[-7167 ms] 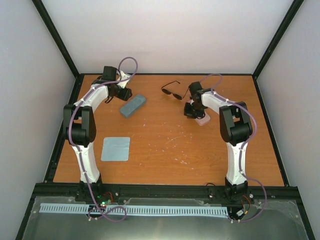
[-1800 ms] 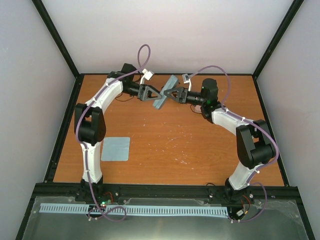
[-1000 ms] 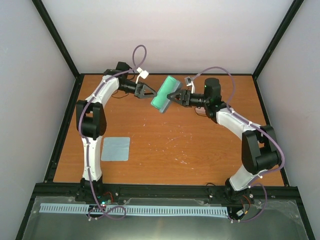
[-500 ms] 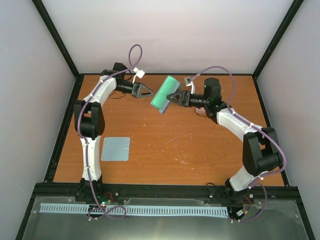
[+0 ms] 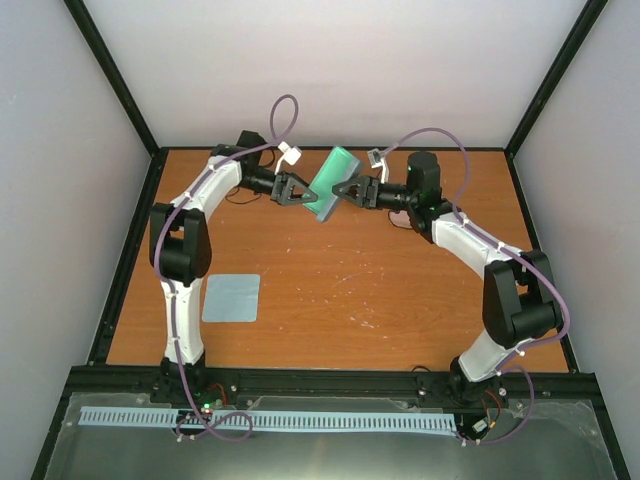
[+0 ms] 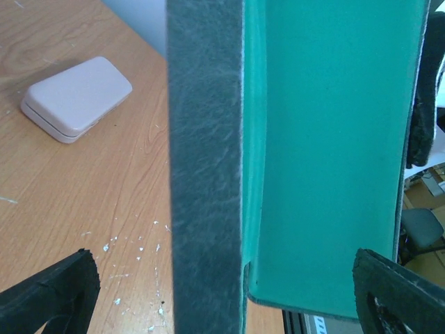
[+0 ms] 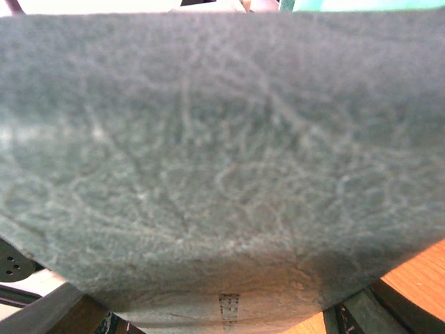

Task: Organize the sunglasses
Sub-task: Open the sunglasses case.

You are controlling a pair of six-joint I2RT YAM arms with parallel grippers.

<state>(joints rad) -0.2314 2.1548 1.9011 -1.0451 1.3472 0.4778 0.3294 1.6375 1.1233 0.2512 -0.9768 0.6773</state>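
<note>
The case's edge lies between the open fingers, so it is time for my left gripper to close. Closing now would catch the case's grey edge (image 5: 315, 202) (image 6: 208, 273).
No sunglasses show in any view. A blue-grey case (image 5: 330, 181) hangs open in the air over the far middle of the table, its green lining (image 6: 334, 153) facing up and toward the left arm. My right gripper (image 5: 351, 191) is shut on its grey shell (image 7: 222, 139), which fills the right wrist view. From the left, my left gripper (image 5: 291, 189) stands open at the case. The grey edge (image 6: 205, 174) of one half lies between its wide-spread fingertips (image 6: 52, 299), with no visible contact.
A pink closed case (image 6: 76, 97) lies on the wooden table (image 5: 400, 300) beyond the left gripper. A light-blue square cloth (image 5: 231, 298) lies at the near left. Black frame rails (image 5: 130, 250) border the table.
My left gripper, which had drawn back to the left, has moved right again up to the open case. The right gripper, empty at first, now holds the case in the air.
</note>
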